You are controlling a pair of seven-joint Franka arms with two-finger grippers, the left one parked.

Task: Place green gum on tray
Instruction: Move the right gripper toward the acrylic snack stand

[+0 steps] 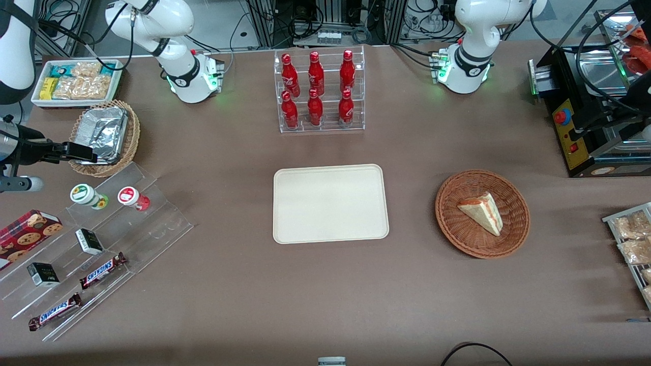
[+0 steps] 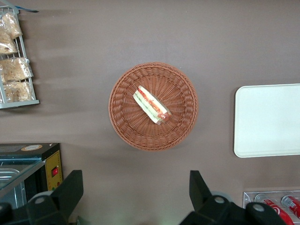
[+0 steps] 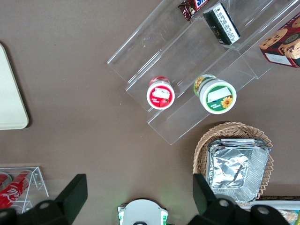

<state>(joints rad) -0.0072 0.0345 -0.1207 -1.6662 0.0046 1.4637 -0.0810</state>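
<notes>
The green gum has to go on the cream tray [image 1: 330, 203], so my right gripper will grab the gum by its white lid [image 1: 80, 193] next.
The green gum [image 1: 87, 195] is a small bottle with a white lid marked green and yellow; it stands on the top step of a clear stepped stand [image 1: 152, 223], beside a red-lidded bottle [image 1: 132, 197]. It also shows in the right wrist view [image 3: 216, 95], next to the red one [image 3: 160, 93]. The cream tray [image 1: 330, 203] lies bare at the table's middle; its rim shows in the right wrist view [image 3: 9, 93]. My right gripper [image 1: 84, 152] is open and empty, high over the foil-filled wicker basket, farther from the front camera than the gum. Its fingers are spread wide [image 3: 138, 187].
A wicker basket with foil containers [image 1: 104, 134] sits next to the stand. Snickers bars [image 1: 101, 270] and small black boxes [image 1: 89, 241] lie on the stand's lower steps, and a cookie box [image 1: 28, 231] lies on the top step. A cola bottle rack [image 1: 320, 91] and a sandwich basket [image 1: 482, 213] stand around the tray.
</notes>
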